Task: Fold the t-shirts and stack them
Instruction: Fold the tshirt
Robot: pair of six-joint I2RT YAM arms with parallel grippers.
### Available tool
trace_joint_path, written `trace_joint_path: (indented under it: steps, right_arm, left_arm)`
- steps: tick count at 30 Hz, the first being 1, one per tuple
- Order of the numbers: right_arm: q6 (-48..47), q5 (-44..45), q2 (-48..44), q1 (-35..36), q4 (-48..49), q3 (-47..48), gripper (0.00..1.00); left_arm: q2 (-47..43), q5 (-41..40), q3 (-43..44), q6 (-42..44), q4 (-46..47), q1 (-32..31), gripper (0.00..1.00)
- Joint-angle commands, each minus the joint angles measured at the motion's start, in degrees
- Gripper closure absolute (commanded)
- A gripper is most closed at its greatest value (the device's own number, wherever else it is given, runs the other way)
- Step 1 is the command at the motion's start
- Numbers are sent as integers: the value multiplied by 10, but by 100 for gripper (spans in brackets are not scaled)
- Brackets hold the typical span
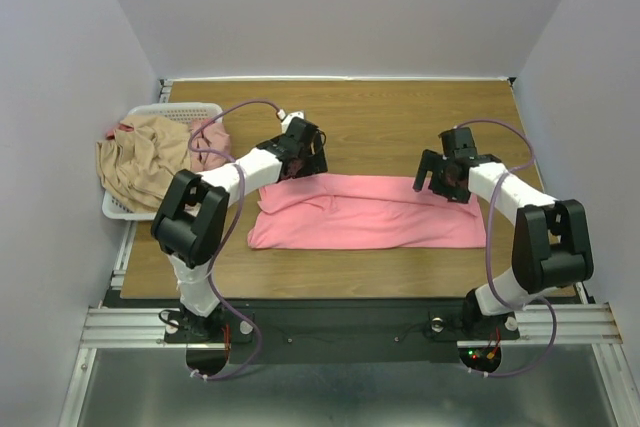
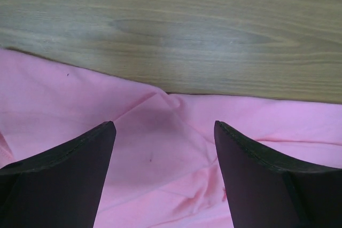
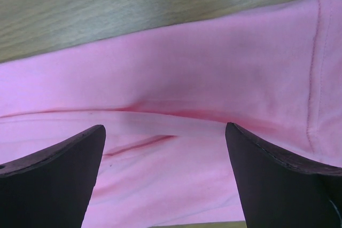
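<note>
I need to lower my left gripper first and then close it on the fold, because its fingers are still above the fold of the pink cloth [image 2: 160,153].
A salmon-pink t-shirt [image 1: 365,212] lies folded into a long band across the middle of the wooden table. My left gripper [image 1: 300,162] hovers open over its far left edge; the left wrist view shows pink cloth [image 2: 160,153] between the spread fingers [image 2: 64,180]. My right gripper [image 1: 445,179] hovers open over the far right end; the cloth [image 3: 176,94] and a sleeve seam show below its fingers [image 3: 278,180]. A tan-beige t-shirt [image 1: 145,159] and a dusty pink one [image 1: 212,135] lie bunched in the basket.
A white slatted basket [image 1: 170,115] stands at the table's left edge, the tan cloth spilling over its side. Bare wooden table [image 1: 400,117] lies behind the shirt. White walls close in the back and sides.
</note>
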Motion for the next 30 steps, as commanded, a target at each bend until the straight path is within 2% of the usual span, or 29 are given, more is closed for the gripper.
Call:
trace_joint_path:
  steps: [1,5,8,11,12,14,17,18,20,27,30]
  right_arm:
    - [4,8,8,-4,33,-14,0]
    - [4,10,7,-4,38,-28,0]
    - [8,13,8,-4,41,-38,0]
    - [8,13,10,-4,43,-41,0]
    - [8,14,10,-5,44,-43,0]
    - [8,17,7,-4,44,-45,0]
    - [9,24,5,-4,44,-47,0]
    - [9,25,4,-5,44,-48,0]
    - [9,27,5,-4,44,-49,0]
    - [8,31,5,-4,44,-52,0]
    - [8,34,4,-4,44,-55,0]
  left_arm:
    - [32,-22,63,16,-34,-7,15]
    - [78,-58,105,9,-80,-8,28]
    - [92,-70,107,3,-94,-13,39]
    - [98,-81,106,-6,-104,-17,44]
    - [99,-90,109,-11,-108,-18,50]
    - [100,-91,112,-11,-118,-20,54]
    - [95,-97,112,-22,-129,-26,74]
    - [90,-106,112,-27,-137,-28,87]
    - [84,-117,111,-39,-145,-32,98]
    - [55,-158,107,-82,-190,-56,100]
    - [40,-184,100,-132,-226,-69,100]
